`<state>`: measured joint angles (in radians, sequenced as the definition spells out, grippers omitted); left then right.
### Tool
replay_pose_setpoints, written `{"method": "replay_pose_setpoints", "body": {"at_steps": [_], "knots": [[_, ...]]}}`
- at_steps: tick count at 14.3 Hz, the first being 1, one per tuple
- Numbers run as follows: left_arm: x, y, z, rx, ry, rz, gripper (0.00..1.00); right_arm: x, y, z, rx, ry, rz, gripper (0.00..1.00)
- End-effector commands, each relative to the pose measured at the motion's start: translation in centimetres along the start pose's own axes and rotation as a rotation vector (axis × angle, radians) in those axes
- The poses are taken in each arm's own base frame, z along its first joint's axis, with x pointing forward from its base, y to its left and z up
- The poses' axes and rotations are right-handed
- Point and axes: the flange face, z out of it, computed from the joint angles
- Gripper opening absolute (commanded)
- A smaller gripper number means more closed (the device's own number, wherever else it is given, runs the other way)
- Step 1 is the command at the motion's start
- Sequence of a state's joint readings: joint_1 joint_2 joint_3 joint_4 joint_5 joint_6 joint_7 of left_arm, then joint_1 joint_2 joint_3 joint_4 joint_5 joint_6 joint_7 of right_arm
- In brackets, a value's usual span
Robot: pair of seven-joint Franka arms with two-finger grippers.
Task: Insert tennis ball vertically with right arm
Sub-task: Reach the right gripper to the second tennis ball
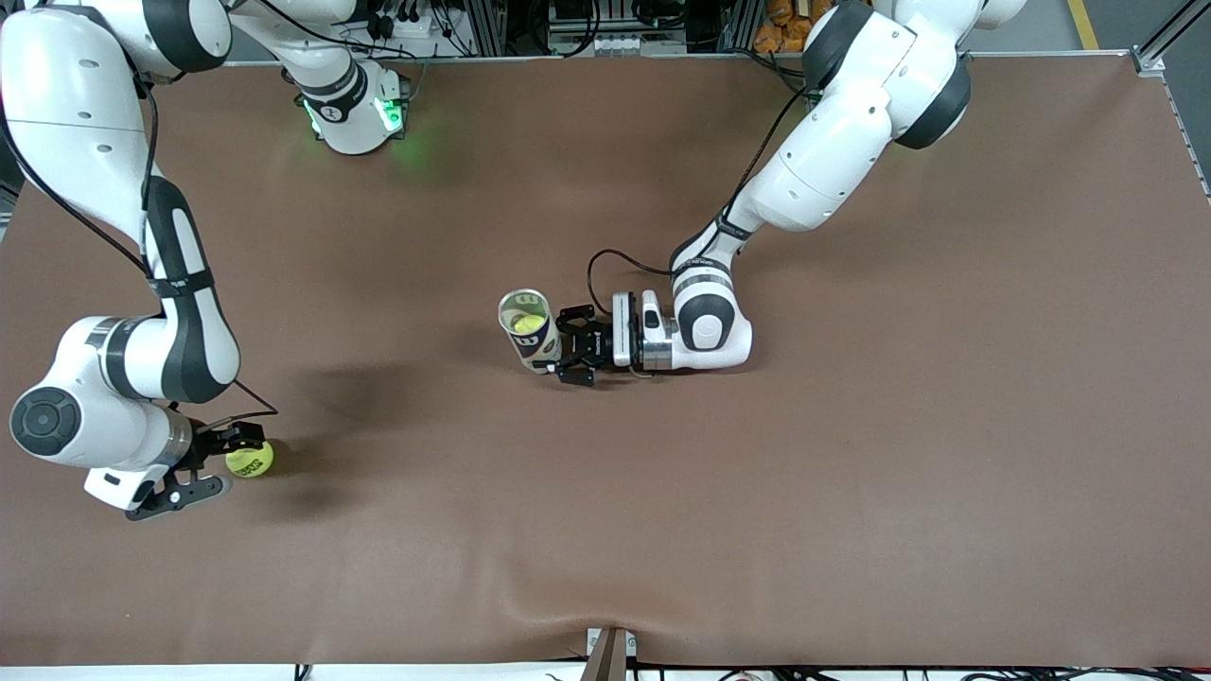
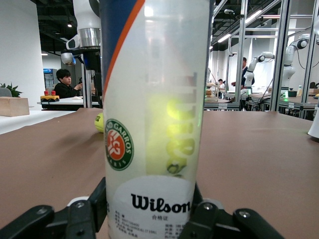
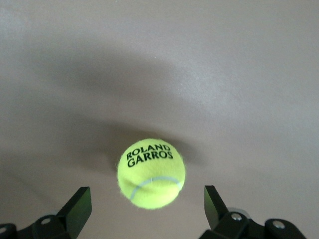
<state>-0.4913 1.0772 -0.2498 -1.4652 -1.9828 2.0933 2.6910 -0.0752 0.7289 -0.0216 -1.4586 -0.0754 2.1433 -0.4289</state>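
Note:
I need to grab the tennis ball by its felt sides with my right gripper next. Its lower half will then be free to go into the open can.
A loose yellow tennis ball printed ROLAND GARROS lies on the brown table toward the right arm's end. My right gripper is open, low at the ball, with one black finger on each side and a gap to each. A clear Wilson ball can stands upright at mid-table, its open top up, with another yellow ball inside. My left gripper is shut on the can's lower part from the side. The left wrist view also shows the loose ball past the can.
The brown mat covers the whole table. The right arm's base with a green light stands at the table's back edge. A small clamp sits at the edge nearest the front camera.

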Motion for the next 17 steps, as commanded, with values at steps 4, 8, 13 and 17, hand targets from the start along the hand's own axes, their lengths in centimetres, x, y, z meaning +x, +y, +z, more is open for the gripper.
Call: {"method": "replay_pose_setpoints", "body": {"at_steps": [4,8,13,17], "knots": [[-2.3,0.4,-0.1,0.026,-0.021,0.02,0.65,0.2,0.7,3.4,0.034,0.009,-0.041,1.0],[-2.4,0.5,-0.1,0.026,-0.022,0.019,0.65,0.0,0.5,4.5,0.058,0.002,-0.03,1.0],[-2.5,0.5,-0.2,0.027,-0.024,0.02,0.64,-0.7,1.8,6.2,0.068,-0.01,-0.044,1.0],[-2.1,0.3,-0.1,0.031,-0.017,0.02,0.64,-0.5,1.9,5.8,0.066,-0.002,-0.039,0.5]]}}
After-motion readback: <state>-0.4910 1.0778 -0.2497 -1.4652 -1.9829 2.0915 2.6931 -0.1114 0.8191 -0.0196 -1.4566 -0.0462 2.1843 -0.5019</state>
